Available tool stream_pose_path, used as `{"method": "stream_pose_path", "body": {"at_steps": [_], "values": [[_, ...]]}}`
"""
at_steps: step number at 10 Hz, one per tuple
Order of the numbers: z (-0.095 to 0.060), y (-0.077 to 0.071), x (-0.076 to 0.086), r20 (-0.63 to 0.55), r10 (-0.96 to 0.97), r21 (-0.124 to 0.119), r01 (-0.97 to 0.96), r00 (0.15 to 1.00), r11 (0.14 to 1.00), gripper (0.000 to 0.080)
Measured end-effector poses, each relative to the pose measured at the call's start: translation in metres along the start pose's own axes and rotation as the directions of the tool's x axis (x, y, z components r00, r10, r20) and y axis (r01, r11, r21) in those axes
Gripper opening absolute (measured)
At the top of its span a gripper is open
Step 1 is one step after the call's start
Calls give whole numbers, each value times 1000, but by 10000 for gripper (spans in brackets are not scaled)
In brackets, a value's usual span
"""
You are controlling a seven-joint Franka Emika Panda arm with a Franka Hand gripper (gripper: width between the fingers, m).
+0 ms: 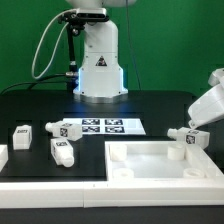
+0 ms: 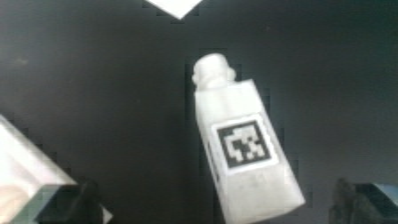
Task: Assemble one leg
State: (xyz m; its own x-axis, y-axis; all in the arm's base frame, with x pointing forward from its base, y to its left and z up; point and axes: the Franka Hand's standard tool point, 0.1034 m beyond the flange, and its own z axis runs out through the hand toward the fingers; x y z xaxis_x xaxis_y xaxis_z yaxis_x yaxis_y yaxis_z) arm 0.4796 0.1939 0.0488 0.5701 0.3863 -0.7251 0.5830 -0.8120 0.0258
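Note:
My gripper lowers next, before it closes on the leg's tagged block (image 2: 247,145). Bare black table shows between the block and my fingers above it, so closing now would miss.
A leg (image 1: 179,132), a small white peg-block with a black-and-white tag, lies on the black table just behind the large white panel (image 1: 160,170), at the exterior view's right. My gripper (image 1: 193,138) hangs over its end. In the wrist view the leg (image 2: 244,140) lies between the two dark fingers (image 2: 71,205), with a gap on each side. The gripper (image 2: 222,207) is open and touches nothing. Three more legs lie at the exterior view's left: one (image 1: 22,133) far left, one (image 1: 66,130) by the marker board, one (image 1: 63,152) nearer the front.
The marker board (image 1: 100,126) lies in front of the robot base (image 1: 98,70). Another white part (image 1: 3,156) shows at the left edge. A white edge (image 2: 15,160), which I cannot identify, shows beside the leg in the wrist view.

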Motion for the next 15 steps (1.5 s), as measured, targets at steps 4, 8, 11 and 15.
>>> {"method": "stream_pose_path", "body": {"at_steps": [4,8,11,15], "values": [[13,-2,7,21,-6,-3,6,1000,1000,649],[28,-7,11,63,-6,-54,9,998,998,649],[32,-4,11,66,-3,-58,7,998,998,649],[43,-5,4,147,11,-94,3,989,996,649]]}}
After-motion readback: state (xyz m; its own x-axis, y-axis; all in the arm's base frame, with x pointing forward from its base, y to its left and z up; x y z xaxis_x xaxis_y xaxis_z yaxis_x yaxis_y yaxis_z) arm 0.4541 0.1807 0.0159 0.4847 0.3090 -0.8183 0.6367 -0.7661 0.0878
